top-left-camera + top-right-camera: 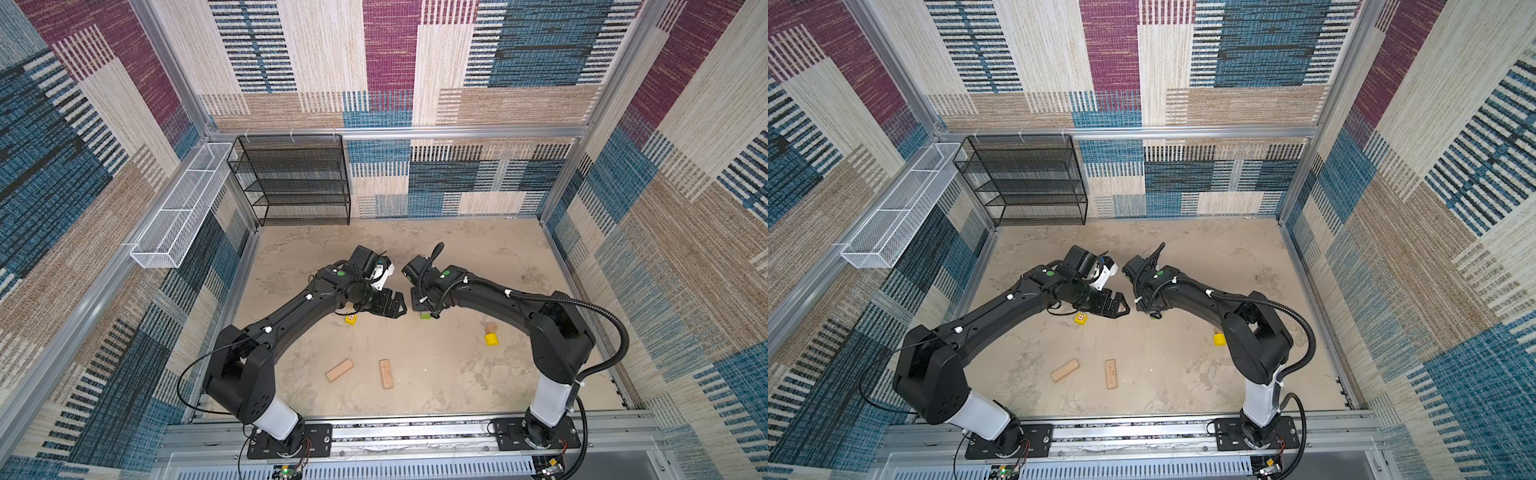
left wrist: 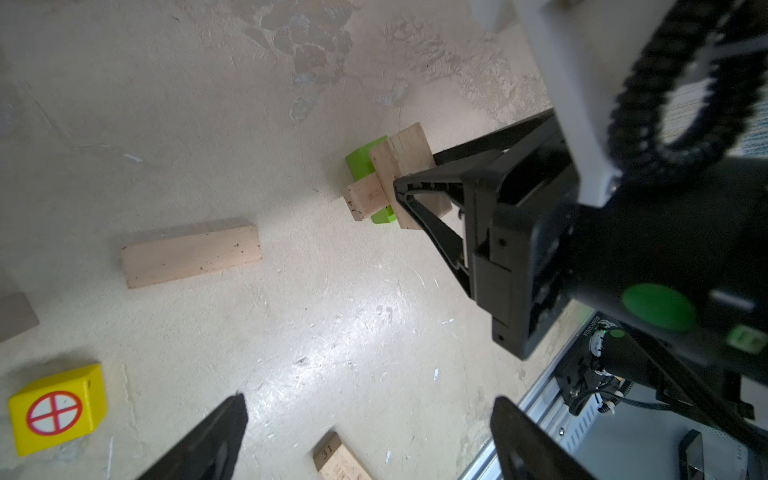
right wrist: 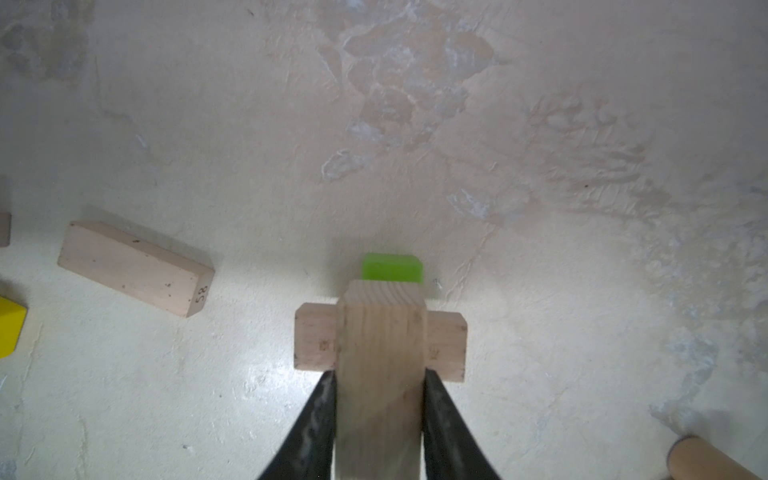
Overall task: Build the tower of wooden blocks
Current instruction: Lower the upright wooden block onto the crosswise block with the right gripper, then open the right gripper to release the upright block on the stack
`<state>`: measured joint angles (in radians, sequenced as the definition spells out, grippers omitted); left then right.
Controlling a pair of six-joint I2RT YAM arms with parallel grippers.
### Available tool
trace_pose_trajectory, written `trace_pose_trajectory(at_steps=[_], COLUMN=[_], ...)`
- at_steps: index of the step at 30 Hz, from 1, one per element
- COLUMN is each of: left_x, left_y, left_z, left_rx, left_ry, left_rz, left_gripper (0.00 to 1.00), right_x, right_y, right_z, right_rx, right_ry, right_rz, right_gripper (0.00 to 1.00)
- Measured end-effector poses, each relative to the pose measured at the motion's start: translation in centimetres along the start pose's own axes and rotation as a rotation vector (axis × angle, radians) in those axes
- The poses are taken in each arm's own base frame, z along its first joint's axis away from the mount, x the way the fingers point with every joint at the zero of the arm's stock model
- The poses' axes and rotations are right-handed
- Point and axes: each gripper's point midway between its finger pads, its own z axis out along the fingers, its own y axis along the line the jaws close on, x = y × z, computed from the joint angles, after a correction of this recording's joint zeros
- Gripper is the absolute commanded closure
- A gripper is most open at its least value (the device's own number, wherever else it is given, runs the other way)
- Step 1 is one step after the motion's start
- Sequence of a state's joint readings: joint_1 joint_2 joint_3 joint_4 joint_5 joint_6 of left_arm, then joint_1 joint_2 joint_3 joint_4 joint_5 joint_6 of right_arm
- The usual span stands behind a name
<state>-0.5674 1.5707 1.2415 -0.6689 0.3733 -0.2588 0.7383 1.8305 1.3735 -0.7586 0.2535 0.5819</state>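
Note:
The tan brick lies across the middle of the cross brick and would rest on the tower, so my right gripper will let go of the tan brick.
The wood block tower stands mid-floor: a green oblong (image 3: 392,267) at the bottom with a tan brick (image 3: 316,343) laid crosswise on it. My right gripper (image 3: 379,376) is shut on another tan brick (image 3: 380,332), held lengthwise over the cross brick; whether they touch I cannot tell. In a top view only a corner of the green oblong (image 1: 424,316) shows under that gripper. My left gripper (image 2: 370,405) hangs open and empty just left of the tower, beside the red-marked yellow cube (image 1: 351,319). A loose tan brick (image 2: 191,257) lies near the tower.
Two more tan bricks (image 1: 340,370) (image 1: 386,373) lie toward the front. A yellow cylinder (image 1: 491,339) and a tan round piece (image 1: 491,328) sit at the right, by my right arm. A black mesh shelf (image 1: 295,178) and a white wire basket (image 1: 183,208) stand back left.

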Motion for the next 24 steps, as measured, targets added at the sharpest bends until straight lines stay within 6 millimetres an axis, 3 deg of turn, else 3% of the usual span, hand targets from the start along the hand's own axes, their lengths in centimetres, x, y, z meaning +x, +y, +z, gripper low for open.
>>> trace_pose_trajectory(at_steps=[3,15,21,24], left_x=[0.0,0.0,0.01,0.01], left_y=[-0.01,-0.01,0.0,-0.01], left_z=[-0.01,-0.01,0.0,-0.02], left_rx=[0.0,0.0,0.0,0.0], left_ry=[0.0,0.0,0.0,0.0], left_rz=[0.0,0.0,0.0,0.0], left_gripper=[0.04,0.04,0.04,0.04], right_x=[-0.02,-0.02,-0.02,-0.02], right_y=[-0.04,-0.17,-0.17,-0.15], right_z=[0.01,-0.01,-0.05,-0.11], right_rx=[0.0,-0.002,-0.003,-0.006], right_ry=[0.0,0.008,0.01,0.01], right_rz=[0.001,0.005,0.006,0.006], right_gripper=[0.6,0.6,0.4,0.4])
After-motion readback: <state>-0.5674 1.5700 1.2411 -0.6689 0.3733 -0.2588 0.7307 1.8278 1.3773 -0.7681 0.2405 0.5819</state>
